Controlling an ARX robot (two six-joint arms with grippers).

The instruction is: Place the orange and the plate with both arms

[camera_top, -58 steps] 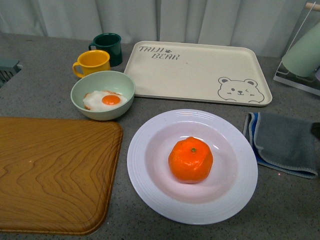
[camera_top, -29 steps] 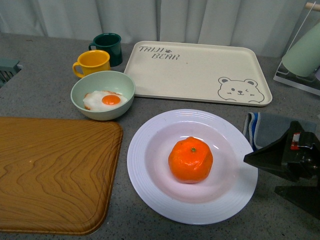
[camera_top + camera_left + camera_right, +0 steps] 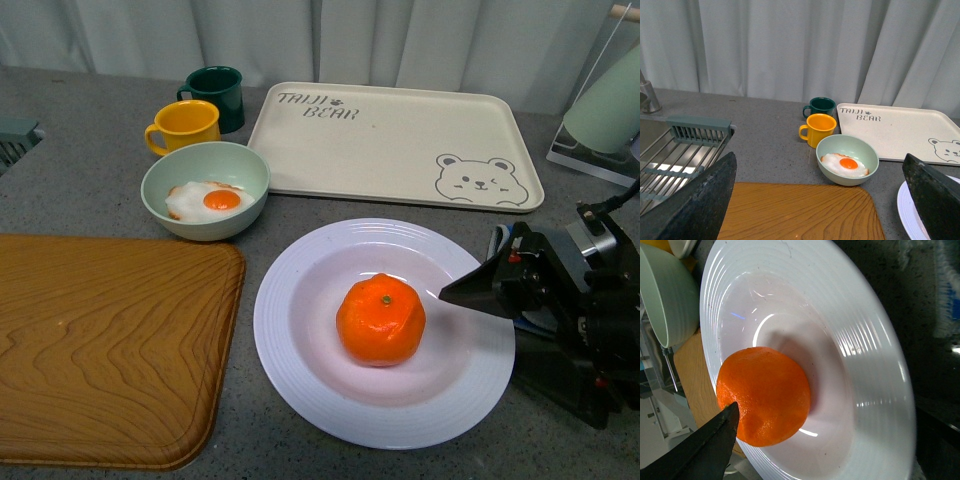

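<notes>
The robot's right gripper should set the plate with its orange onto the bear tray, and for that it should next grip the plate by its rim [image 3: 875, 350].
The orange [image 3: 381, 318] sits in the middle of the white plate [image 3: 300, 262] on the grey counter. My right gripper [image 3: 478, 328] is open at the plate's right side. Its upper fingertip [image 3: 446, 295] hangs over the rim, a little right of the orange. In the right wrist view the orange [image 3: 767, 395] lies in the plate [image 3: 865, 365], and one finger [image 3: 705, 450] shows beside the fruit without touching it. My left gripper [image 3: 815, 200] is open and empty above the wooden board [image 3: 795, 212]. It is out of the front view. A sliver of the plate [image 3: 906, 210] shows there.
A pale green bowl with a fried egg [image 3: 205, 190], a yellow mug [image 3: 185, 125] and a dark green mug [image 3: 215, 95] stand at the back left. A cream bear tray [image 3: 395, 140] lies behind the plate. A grey cloth [image 3: 510, 250] lies under the right arm. A sink rack [image 3: 675, 150] is far left.
My right gripper has come into the front view from the right and moved left over the plate's right rim toward the orange. The orange and plate have not moved.
</notes>
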